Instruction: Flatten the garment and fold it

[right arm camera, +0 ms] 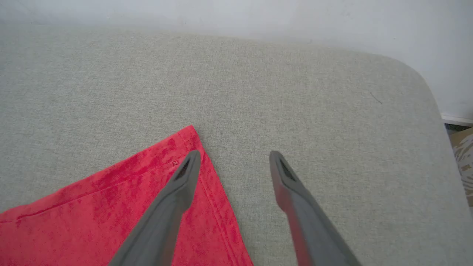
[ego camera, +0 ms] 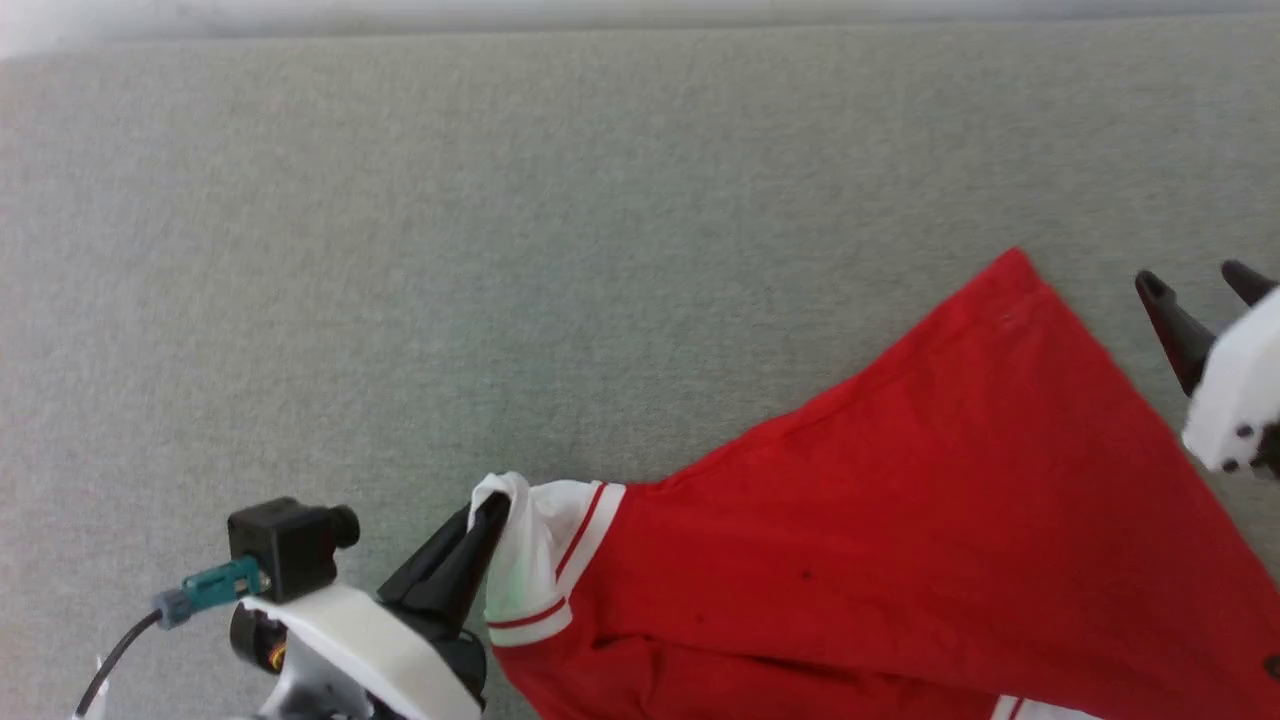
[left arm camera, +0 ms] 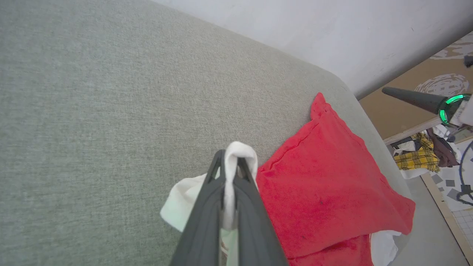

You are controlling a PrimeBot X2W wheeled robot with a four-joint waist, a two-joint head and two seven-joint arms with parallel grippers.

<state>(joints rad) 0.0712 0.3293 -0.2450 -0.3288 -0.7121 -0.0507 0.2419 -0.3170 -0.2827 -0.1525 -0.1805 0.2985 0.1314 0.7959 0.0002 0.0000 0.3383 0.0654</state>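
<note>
My right gripper is to grab the jersey by its red hem corner (ego camera: 1010,274) (right arm camera: 189,133) next. Then it can spread the jersey flat for folding.
The garment (ego camera: 900,520), a red jersey T-shirt with white sleeves, lies at the lower right of the head view on a grey cloth surface (ego camera: 500,250). One hem corner points up and away. My left gripper (ego camera: 495,512) is shut on the white sleeve (left arm camera: 236,155), pinching a fold of it between its fingers. My right gripper (ego camera: 1195,285) stands open just right of the red hem corner (right arm camera: 190,133), one finger (right arm camera: 184,173) over the cloth edge, the other (right arm camera: 284,177) over bare surface. The chest lettering is hidden.
The grey surface's rounded far-right corner (right arm camera: 414,74) meets a pale wall (right arm camera: 258,14). Beyond that corner, in the left wrist view, stands a brown cardboard panel (left arm camera: 402,111) with a heap of clothes (left arm camera: 421,155) beside it, one of them yellow plaid.
</note>
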